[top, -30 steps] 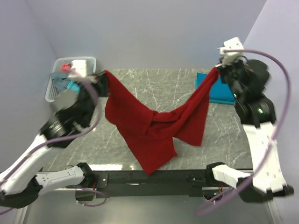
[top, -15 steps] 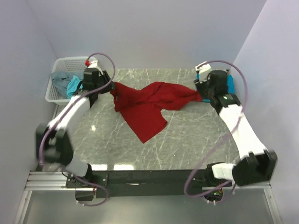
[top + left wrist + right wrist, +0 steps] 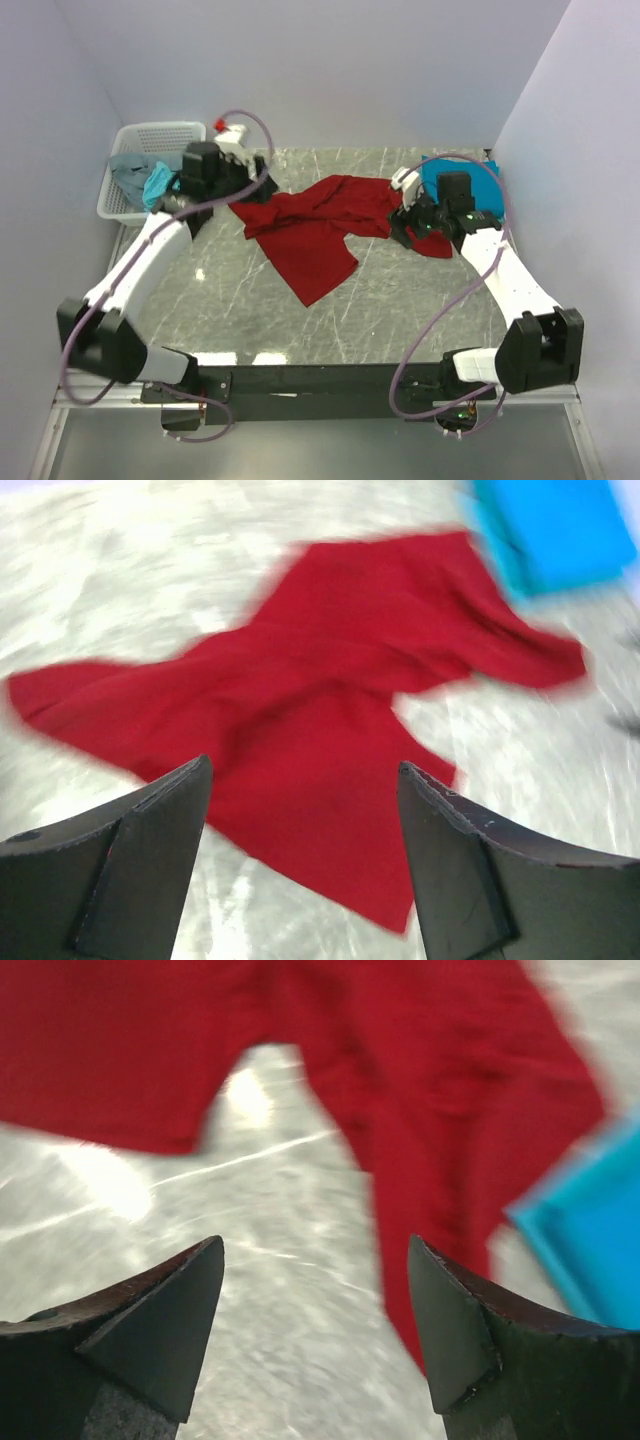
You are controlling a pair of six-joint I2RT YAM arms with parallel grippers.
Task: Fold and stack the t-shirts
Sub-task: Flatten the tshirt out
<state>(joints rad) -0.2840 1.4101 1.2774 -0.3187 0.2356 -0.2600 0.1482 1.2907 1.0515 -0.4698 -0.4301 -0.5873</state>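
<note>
My left gripper grabs the dark red t-shirt point(image 3: 310, 225) next by the corner that points toward the near edge of the table, to spread it for folding.
The dark red t-shirt point(image 3: 310, 225) lies rumpled and spread on the marble table, one corner pointing toward the near edge. My left gripper point(image 3: 248, 186) hovers open at its left end; the left wrist view shows the red shirt point(image 3: 300, 700) beyond the empty jaws of that gripper point(image 3: 305, 770). My right gripper point(image 3: 405, 218) is open over the shirt's right end; its wrist view shows bare table between the fingers of this gripper point(image 3: 315, 1245) and red cloth point(image 3: 420, 1090) ahead. A folded teal-blue t-shirt point(image 3: 470, 180) lies at the back right.
A white mesh basket point(image 3: 150, 135) stands at the back left, holding a grey shirt point(image 3: 128, 168) and a light turquoise one point(image 3: 160, 186). Walls close in on the left, back and right. Bare marble point(image 3: 400, 300) stretches toward the near edge.
A second ago both grippers held the red shirt stretched in the air. They lowered it to the table, let go and opened; the shirt now lies loose.
</note>
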